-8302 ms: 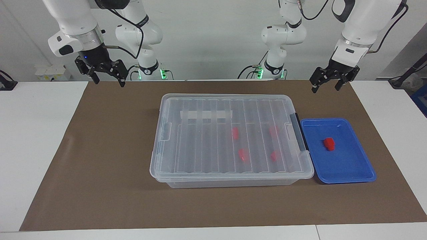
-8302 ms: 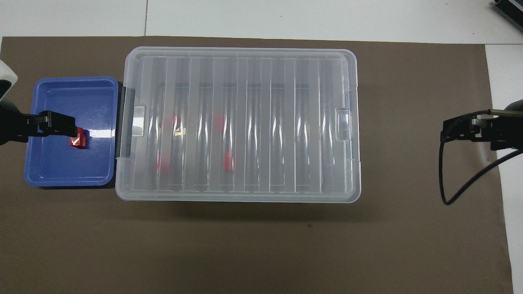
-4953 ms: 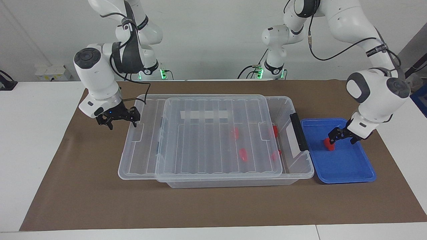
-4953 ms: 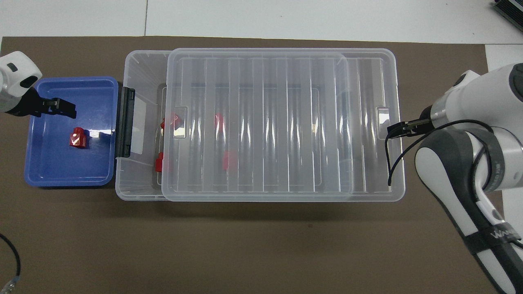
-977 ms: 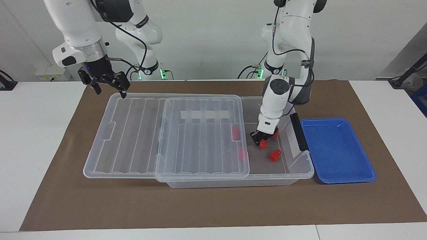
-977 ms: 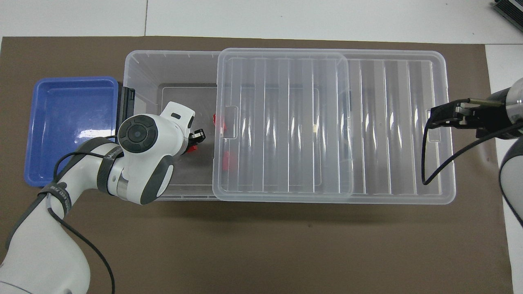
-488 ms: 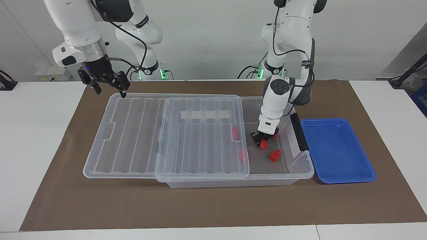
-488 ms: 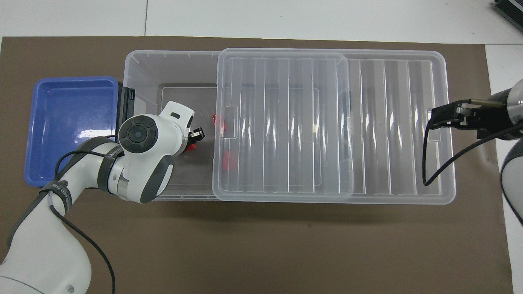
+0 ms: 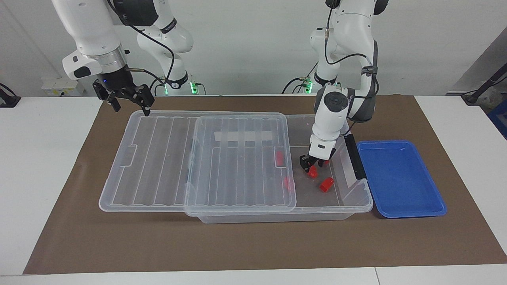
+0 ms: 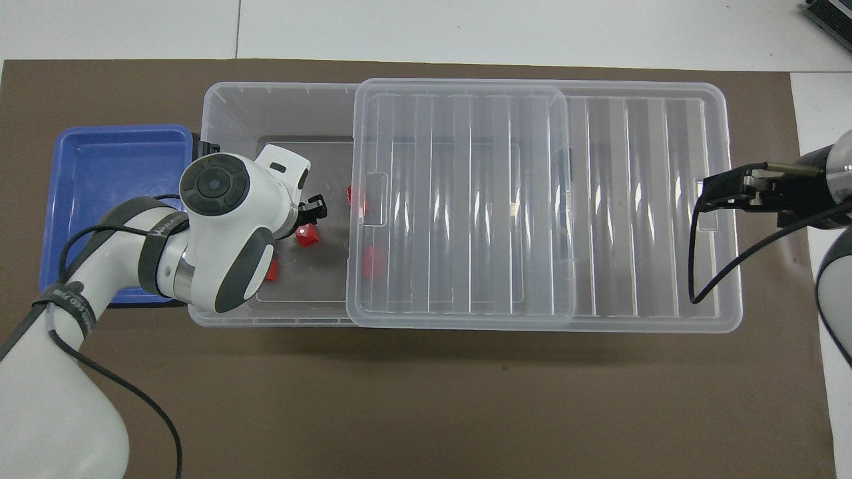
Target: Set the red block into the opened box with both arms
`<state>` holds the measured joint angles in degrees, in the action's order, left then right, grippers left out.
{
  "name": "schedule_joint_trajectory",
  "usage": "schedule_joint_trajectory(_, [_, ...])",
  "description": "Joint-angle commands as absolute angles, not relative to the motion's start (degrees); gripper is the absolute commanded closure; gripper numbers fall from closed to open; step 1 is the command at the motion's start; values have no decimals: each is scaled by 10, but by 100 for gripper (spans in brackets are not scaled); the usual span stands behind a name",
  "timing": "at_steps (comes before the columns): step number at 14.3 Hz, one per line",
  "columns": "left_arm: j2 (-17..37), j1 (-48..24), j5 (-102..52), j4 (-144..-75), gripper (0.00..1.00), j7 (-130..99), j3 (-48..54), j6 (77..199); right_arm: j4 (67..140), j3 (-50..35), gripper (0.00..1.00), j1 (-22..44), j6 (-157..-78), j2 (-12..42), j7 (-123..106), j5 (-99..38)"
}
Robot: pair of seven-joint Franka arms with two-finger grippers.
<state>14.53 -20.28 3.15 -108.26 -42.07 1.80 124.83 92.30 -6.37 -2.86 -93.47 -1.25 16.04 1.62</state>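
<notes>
The lid's inner half point(image 10: 463, 203) rests on the box, so my right gripper will next grab the lid by its overhanging outer edge, where fingers fit around it.
The clear box point(image 9: 358, 199) stands mid-table with its ribbed lid point(image 9: 158, 158) slid halfway off toward the right arm's end. A red block point(image 9: 313, 171) point(image 10: 307, 235) lies on the floor of the uncovered part. Just above it my left gripper point(image 9: 311, 162) point(image 10: 311, 214) reaches down into the box, open and apart from the block. My right gripper point(image 9: 130, 103) point(image 10: 715, 193) hangs open over the lid's outer end and holds nothing.
Other red blocks lie in the box: two in the open part point(image 9: 326, 184), two under the lid's edge point(image 9: 279, 158) point(image 9: 288, 183). A shallow blue tray point(image 9: 400, 178) sits beside the box's dark handle point(image 9: 353, 156), toward the left arm's end. Brown mat underneath.
My left gripper has opened and risen a little, leaving the red block on the box floor. The right arm has barely moved; the lid has slid halfway off.
</notes>
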Motion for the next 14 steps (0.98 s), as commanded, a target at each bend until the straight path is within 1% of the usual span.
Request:
schedule_joint_trajectory(1, [133,-195,39,-942,36,-410,11,1055,934,-66,0,-39,-929,-25,144,4])
schedule_joint_trajectory(2, [133,-179,36,-901,36,-384,14,996,934,-66,0,-39,-929,-25,144,4])
schedule_joint_trajectory(4, [131,-149,37,-843,36,-308,12,904,934,-64,1,-41,-930,-25,144,4])
schedule_joint_trajectory(5, [130,-131,37,-825,36,-265,11,875,935,-64,8,-47,-931,-25,143,4])
schedule_joint_trajectory(6, [115,-111,38,-818,35,-218,11,858,937,-65,26,-52,-934,-25,138,4])
schedule_joint_trajectory(7, [87,-97,37,-821,31,-175,8,856,940,-64,58,-61,-936,-25,115,4])
schedule_joint_trajectory(8, [71,-83,37,-824,18,-144,9,849,949,-64,97,-75,-944,-26,91,4])
schedule_joint_trajectory(9, [56,-68,38,-824,7,-122,11,840,959,-64,100,-88,-959,-27,84,4])
schedule_joint_trajectory(10, [48,-61,39,-825,0,-102,11,828,976,-64,100,-97,-977,-32,81,4])
schedule_joint_trajectory(14, [21,-61,43,-832,0,-48,11,781,1060,-64,100,-149,-1076,-38,42,4])
